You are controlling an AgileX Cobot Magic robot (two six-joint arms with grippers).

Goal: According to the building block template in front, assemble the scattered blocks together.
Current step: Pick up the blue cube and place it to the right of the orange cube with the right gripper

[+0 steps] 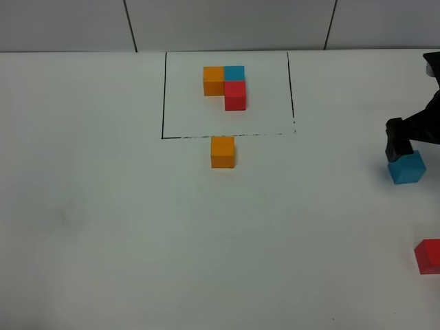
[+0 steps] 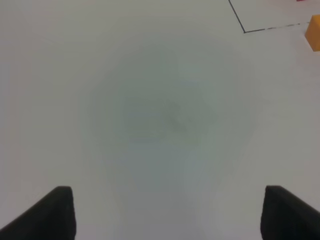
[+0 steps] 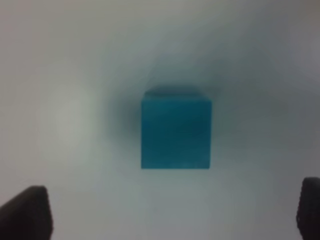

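The sky-blue cube (image 1: pixel 406 168) needs to go beside the loose orange cube (image 1: pixel 223 152). My right gripper should next grab the sky-blue cube by its opposite sides.
The building block template (image 1: pixel 234 95) is an orange, blue and red group inside a thin black rectangle outline (image 1: pixel 163 96) at the back middle. The loose orange cube (image 1: pixel 223 152) sits just in front of the outline and also shows at the edge of the left wrist view (image 2: pixel 314 33). The sky-blue cube (image 1: pixel 406 168) lies at the far right. My right gripper (image 1: pixel 399 146) hangs over it, open, and the cube (image 3: pixel 175 132) sits ahead of the spread fingertips (image 3: pixel 26 216). The red cube (image 1: pixel 429 256) lies at the right edge, nearer the front. My left gripper (image 2: pixel 167 215) is open and empty over bare table.
The white table (image 1: pixel 137 234) ends at a grey wall (image 1: pixel 227 24) behind the outline. A corner of the black outline (image 2: pixel 244 31) shows in the left wrist view. The left arm is out of the exterior high view.
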